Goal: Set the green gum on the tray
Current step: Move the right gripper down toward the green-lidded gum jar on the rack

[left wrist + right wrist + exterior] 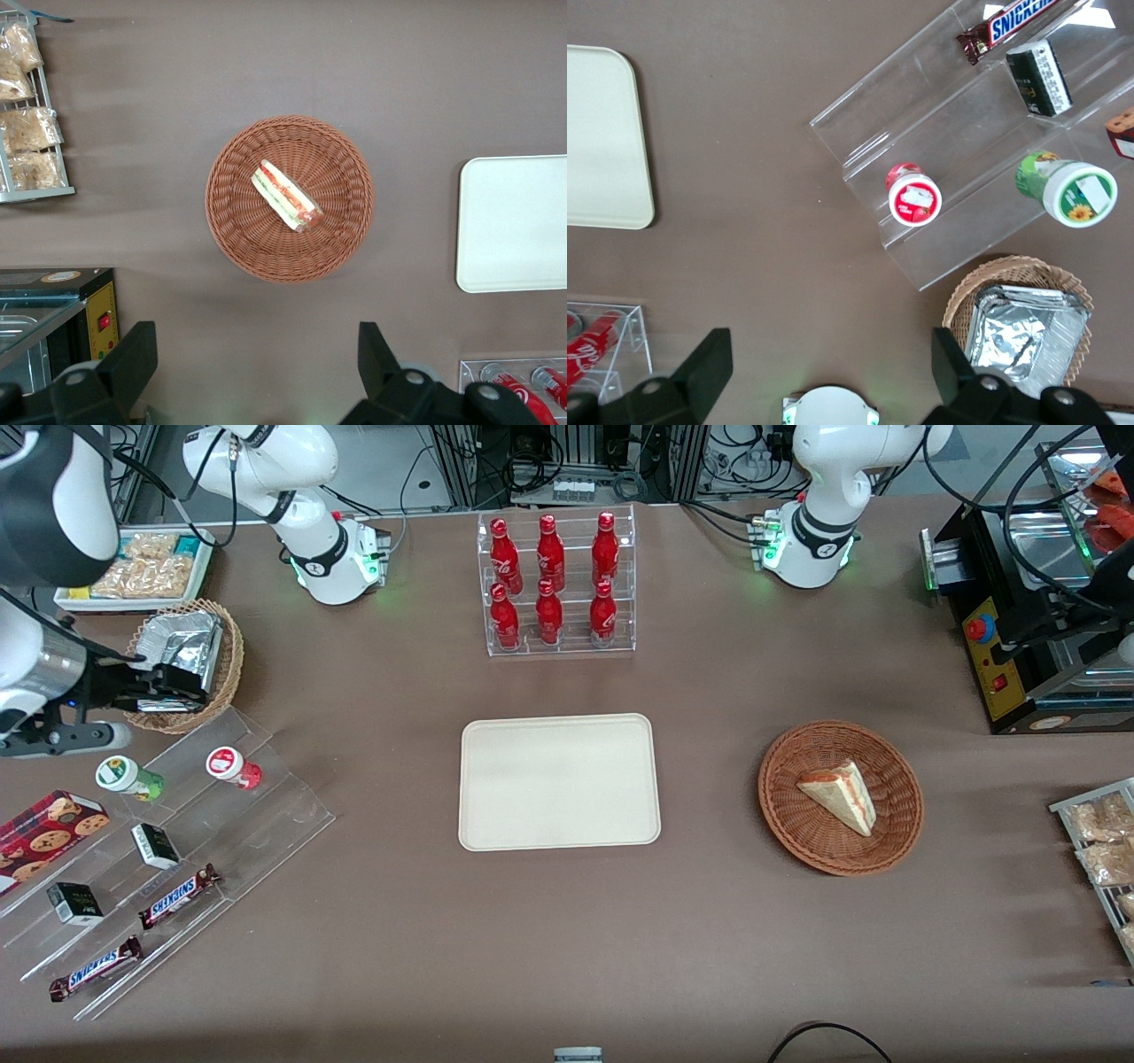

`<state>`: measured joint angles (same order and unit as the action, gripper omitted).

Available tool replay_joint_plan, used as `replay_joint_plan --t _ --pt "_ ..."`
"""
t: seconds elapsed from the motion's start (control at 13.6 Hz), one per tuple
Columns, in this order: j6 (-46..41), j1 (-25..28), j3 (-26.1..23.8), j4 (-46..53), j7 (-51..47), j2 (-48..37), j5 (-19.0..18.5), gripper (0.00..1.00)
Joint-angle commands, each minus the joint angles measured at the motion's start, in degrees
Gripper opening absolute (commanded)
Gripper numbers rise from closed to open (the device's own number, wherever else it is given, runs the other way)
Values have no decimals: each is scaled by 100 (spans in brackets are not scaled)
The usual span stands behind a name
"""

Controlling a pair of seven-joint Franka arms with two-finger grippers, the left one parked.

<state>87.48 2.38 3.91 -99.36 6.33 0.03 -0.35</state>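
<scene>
My gripper is going to take hold of the green gum by its white lid [115, 772] next, so that it can put the gum on the cream tray [558, 781].
The green gum [130, 777] [1065, 188], a small green bottle with a white lid, lies on the top step of a clear acrylic stand [177, 841] toward the working arm's end of the table. A similar red-bodied bottle [233, 767] [914, 193] lies near it on the next step down. The cream tray [558, 781] [602, 137] sits bare at the table's middle. My gripper [174, 683] [830, 350] hangs open and holds nothing. It is high over the basket of foil packets, farther from the front camera than the green gum and apart from it.
The stand's lower steps hold two Snickers bars [179, 895] and small dark boxes [156, 845], and the top step also holds a cookie box [46, 825]. A wicker basket of foil packets [182, 657] is beside it. A rack of red bottles [556, 584] is farther back. A basket with a sandwich [840, 795] lies toward the parked arm's end.
</scene>
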Motion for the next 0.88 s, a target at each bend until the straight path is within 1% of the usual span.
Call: replay_joint_plan --t 0.0,0.22,0.37,0.66,0.81 --pt "339 -220 39 -495 665 -214 53 100" --pt "1014 -352 92 -1319 1202 -696 44 100" --pt "1428 -597 110 -1743 1990 -899 44 100" --pt "1877 -1125 110 -1946 3775 -838 44 100" --pt "2115 -1257 110 -1999 4321 -768 35 100"
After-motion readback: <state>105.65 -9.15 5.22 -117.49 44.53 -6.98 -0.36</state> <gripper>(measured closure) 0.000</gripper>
